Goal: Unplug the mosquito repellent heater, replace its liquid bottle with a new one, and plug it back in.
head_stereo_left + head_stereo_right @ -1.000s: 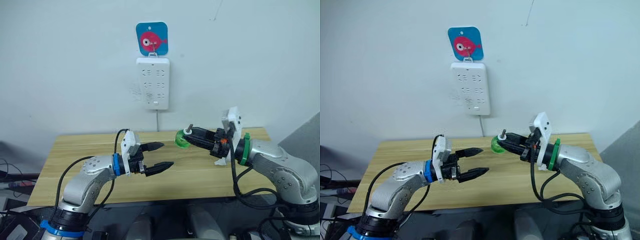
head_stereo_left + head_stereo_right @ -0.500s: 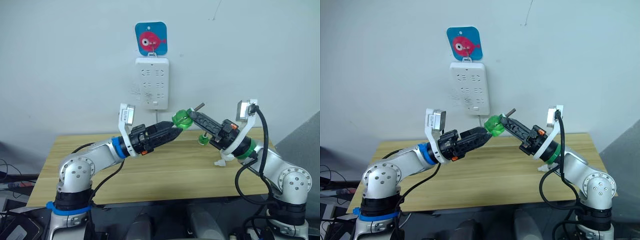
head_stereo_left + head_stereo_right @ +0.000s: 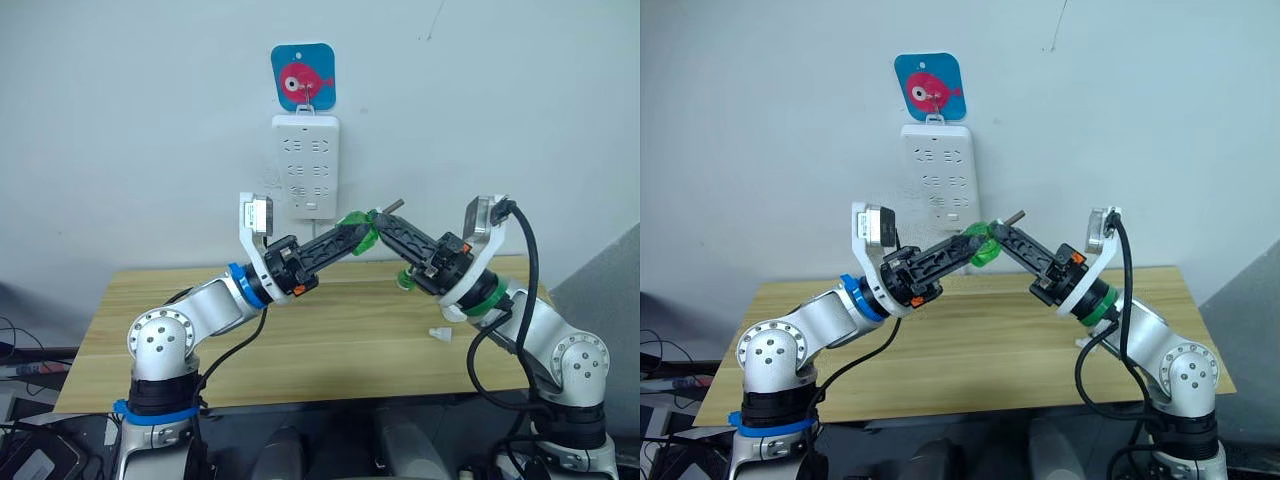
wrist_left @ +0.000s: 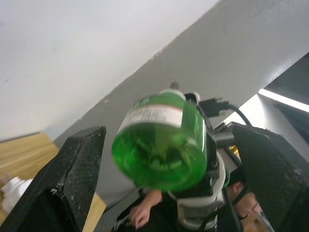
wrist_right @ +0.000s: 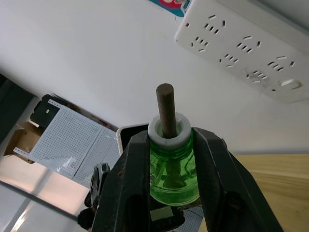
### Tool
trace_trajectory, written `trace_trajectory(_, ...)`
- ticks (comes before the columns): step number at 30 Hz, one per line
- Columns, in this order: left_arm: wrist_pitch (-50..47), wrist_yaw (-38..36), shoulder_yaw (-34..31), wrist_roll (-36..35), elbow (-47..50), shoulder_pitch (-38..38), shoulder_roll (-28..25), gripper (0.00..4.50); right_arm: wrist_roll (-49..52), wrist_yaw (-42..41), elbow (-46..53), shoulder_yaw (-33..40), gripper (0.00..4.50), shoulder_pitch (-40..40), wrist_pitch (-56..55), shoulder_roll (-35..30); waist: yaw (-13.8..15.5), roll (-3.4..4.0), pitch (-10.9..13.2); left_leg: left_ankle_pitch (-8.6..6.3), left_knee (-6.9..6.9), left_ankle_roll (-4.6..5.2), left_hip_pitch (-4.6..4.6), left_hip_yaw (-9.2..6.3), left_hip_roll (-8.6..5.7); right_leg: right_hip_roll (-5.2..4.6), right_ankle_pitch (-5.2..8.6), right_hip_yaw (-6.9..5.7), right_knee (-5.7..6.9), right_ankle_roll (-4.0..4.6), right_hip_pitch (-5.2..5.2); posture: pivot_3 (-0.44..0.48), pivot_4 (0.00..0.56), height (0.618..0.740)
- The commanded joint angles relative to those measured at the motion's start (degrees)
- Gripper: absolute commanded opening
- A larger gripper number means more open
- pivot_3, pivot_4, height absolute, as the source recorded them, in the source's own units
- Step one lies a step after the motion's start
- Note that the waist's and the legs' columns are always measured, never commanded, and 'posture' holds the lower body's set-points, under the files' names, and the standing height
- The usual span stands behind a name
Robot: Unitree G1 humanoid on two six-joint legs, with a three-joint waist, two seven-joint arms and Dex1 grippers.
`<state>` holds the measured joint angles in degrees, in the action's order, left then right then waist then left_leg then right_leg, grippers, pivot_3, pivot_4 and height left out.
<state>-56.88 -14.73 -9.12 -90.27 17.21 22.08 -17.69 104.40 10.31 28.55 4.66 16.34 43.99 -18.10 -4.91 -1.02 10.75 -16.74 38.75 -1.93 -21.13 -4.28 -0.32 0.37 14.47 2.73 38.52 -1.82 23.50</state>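
Note:
I should next grab the green liquid bottle's labelled body with my left gripper, so that the new bottle's wick can go into the heater.
A green liquid bottle (image 3: 358, 232) with a white collar and a dark wick hangs in the air in front of the wall, just below the power strip. My right gripper (image 5: 171, 140) is shut on its neck end, and the wick sticks out beyond the fingers. My left gripper (image 4: 166, 133) is at the bottle's base. It is open, with a finger (image 4: 72, 183) well clear on either side of the bottle (image 4: 161, 142). The mosquito repellent heater is on the table, partly hidden behind my right arm.
A white multi-socket power strip (image 3: 306, 165) hangs on the wall under a blue fish sticker (image 3: 303, 77), with nothing plugged in. On the wooden table (image 3: 300, 330), a small white piece (image 3: 441, 333) and a green item (image 3: 405, 280) sit by my right arm.
My right gripper has lifted the bottle and tilted it up toward the power strip. My left arm has risen from low over the table and brought its open gripper to the bottle's base.

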Motion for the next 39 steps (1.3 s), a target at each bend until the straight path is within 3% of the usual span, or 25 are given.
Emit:
trace_trajectory(1,1.39,0.75,0.48,-1.90,1.21,0.01,0.41,4.42,1.63,-0.07,2.44,-0.57,0.89,0.15,-1.76,-0.64,0.00,0.00,0.00,0.00,0.00,0.00,0.00,0.01,0.00,0.00,0.00,0.00,0.00,0.00,0.00,-0.108,0.127,0.740)
trace_trajectory(3,1.68,1.09,0.54,-2.33,1.18,-0.18,0.57,4.42,1.77,-0.09,2.52,-0.94,0.89,0.19,-2.21,-0.95,0.00,0.00,0.00,0.00,0.00,0.00,0.00,0.02,-0.01,0.00,0.00,-0.01,-0.01,0.00,0.00,-0.108,0.127,0.740)
trace_trajectory(6,1.96,1.20,0.87,-3.03,1.18,-0.65,0.39,3.84,1.95,-0.11,2.62,-1.44,0.89,0.31,-2.87,-1.30,0.01,0.00,0.00,0.00,0.00,0.00,-0.01,0.02,-0.01,0.00,0.00,0.00,-0.01,0.00,0.01,-0.108,0.127,0.740)
trace_trajectory(11,2.66,1.86,0.86,-4.22,0.75,-0.85,0.36,2.40,2.34,-0.03,2.83,-2.04,0.89,0.29,-3.56,-1.61,0.01,0.00,0.00,0.00,0.00,0.00,-0.06,0.02,-0.01,0.00,0.00,0.00,-0.04,0.00,0.02,-0.108,0.125,0.740)
trace_trajectory(19,2.65,2.23,1.07,-4.89,0.36,-0.65,-0.24,2.39,3.07,0.12,3.48,-2.99,0.89,-0.40,-4.35,-2.49,0.01,0.00,0.00,0.00,0.00,0.00,-0.13,0.02,-0.01,0.00,0.00,-0.02,-0.09,0.00,0.04,-0.110,0.127,0.740)
trace_trajectory(25,3.10,2.16,1.00,-3.88,0.07,-0.30,-0.90,2.39,-0.48,1.21,3.06,-1.08,3.01,-1.92,-4.63,-5.43,0.04,0.00,0.00,0.00,0.01,0.00,-0.30,0.02,-0.02,0.00,0.00,-0.05,-0.16,0.00,0.14,-0.112,0.132,0.740)
trace_trajectory(29,3.81,0.68,0.52,1.02,-0.16,-0.77,-3.18,2.39,-7.45,2.91,2.10,3.43,4.41,-7.20,-2.32,-15.24,0.21,0.03,-0.02,0.00,0.01,0.00,-0.59,0.00,-0.03,-0.01,-0.02,-0.12,-0.39,0.00,0.27,-0.113,0.143,0.740)
trace_trajectory(33,5.93,-5.07,1.68,12.16,-0.52,-2.69,-7.79,2.39,-26.33,0.15,4.55,3.32,4.50,-11.70,2.79,-30.33,0.36,0.04,-0.01,0.00,0.01,0.00,-0.86,0.16,-0.14,-0.04,-0.02,-0.07,-0.45,-0.01,0.56,-0.126,0.156,0.740)
trace_trajectory(36,8.70,-11.86,4.63,21.21,0.46,-4.61,-11.18,2.39,-35.27,1.30,5.55,-0.29,4.50,-9.96,6.05,-34.98,0.05,0.04,0.00,0.00,-0.03,0.00,-0.83,0.31,-0.06,0.04,-0.02,-0.03,-0.47,-0.02,0.61,-0.134,0.166,0.740)
trace_trajectory(39,13.66,-20.64,9.98,31.60,2.13,-7.17,-14.77,2.39,-38.13,7.11,1.14,-4.32,4.50,-3.46,15.49,-35.10,-0.13,0.06,0.04,0.00,-0.07,0.00,-0.74,0.39,-0.01,0.15,-0.04,0.01,-0.44,0.01,0.61,-0.132,0.179,0.740)
